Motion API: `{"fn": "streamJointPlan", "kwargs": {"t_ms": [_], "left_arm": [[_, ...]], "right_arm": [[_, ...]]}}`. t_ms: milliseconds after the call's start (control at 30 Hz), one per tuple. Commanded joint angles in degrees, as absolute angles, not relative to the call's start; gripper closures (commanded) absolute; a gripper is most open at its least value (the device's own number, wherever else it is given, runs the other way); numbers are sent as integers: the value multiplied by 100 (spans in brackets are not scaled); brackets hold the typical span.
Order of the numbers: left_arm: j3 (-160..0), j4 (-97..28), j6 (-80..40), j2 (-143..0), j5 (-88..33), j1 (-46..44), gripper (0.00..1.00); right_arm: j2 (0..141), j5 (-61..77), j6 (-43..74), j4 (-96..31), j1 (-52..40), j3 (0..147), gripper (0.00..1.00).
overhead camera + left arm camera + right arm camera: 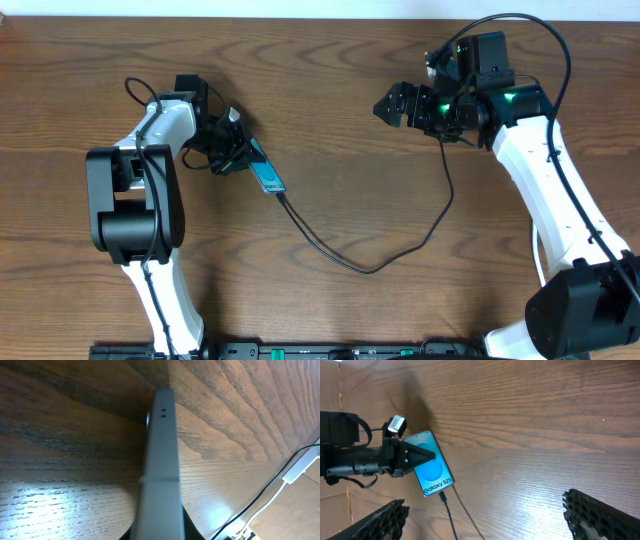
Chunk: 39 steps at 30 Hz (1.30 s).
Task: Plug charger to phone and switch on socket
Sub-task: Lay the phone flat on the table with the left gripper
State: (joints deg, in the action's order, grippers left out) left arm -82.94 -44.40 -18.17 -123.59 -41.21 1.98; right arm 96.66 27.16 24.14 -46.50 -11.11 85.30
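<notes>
My left gripper holds the phone with the phone's lower edge (262, 184) down at the wooden tabletop below my fingers. The phone would settle there if I opened my left gripper now.
The phone (267, 174), teal screen with a white "Galaxy S25" band (433, 471), is held at its upper end by my left gripper (238, 150), which is shut on it. In the left wrist view only the phone's grey edge (162, 460) shows, running up from between the jaws. The charger (345, 262) is a thin black cable. Its connector tip (444, 496) sits against the phone's lower end, and the cable loops across the table up under the right arm. My right gripper (393, 105) hovers open at the back right, with nothing between its fingers (385, 520). The socket is out of view.
Bare wooden table (330, 60) lies between the arms. At the right edge of the left wrist view a small white block on a white cord (297, 470) lies beside a black cable; I cannot tell what it is.
</notes>
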Motion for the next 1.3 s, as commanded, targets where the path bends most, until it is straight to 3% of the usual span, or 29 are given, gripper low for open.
{"fn": "streamJointPlan", "kwargs": {"t_ms": [0,267,400,733,800,1167,1267], "left_arm": [[-8136,-4462,-1780,-12433,-3806,189,93],[-8125,-4488,-1782,-12431,-3806,189,92],[-8125,-4523,-1782,-12431,-3806,189,83],[-8125,-4604,-1780,-12431,-3806,191,83],[-8125,-4624,-1780,-12431,-3806,191,77],[-8125,-4751,-1776,-12431,-3806,191,67],[-8125,-4797,-1761,-12431,-3806,191,57]], "right_arm": [[9550,2687,2480,-4650,-1135,8582,1],[9550,2687,2480,-4650,-1135,8582,1],[9550,2685,2480,-4648,-1135,8582,1],[9550,2683,2480,-4648,-1135,8582,1],[9550,2683,2480,-4648,-1135,8582,1],[9550,2683,2480,-4646,-1135,8582,1],[9550,2683,2480,-4646,-1135,8582,1]]}}
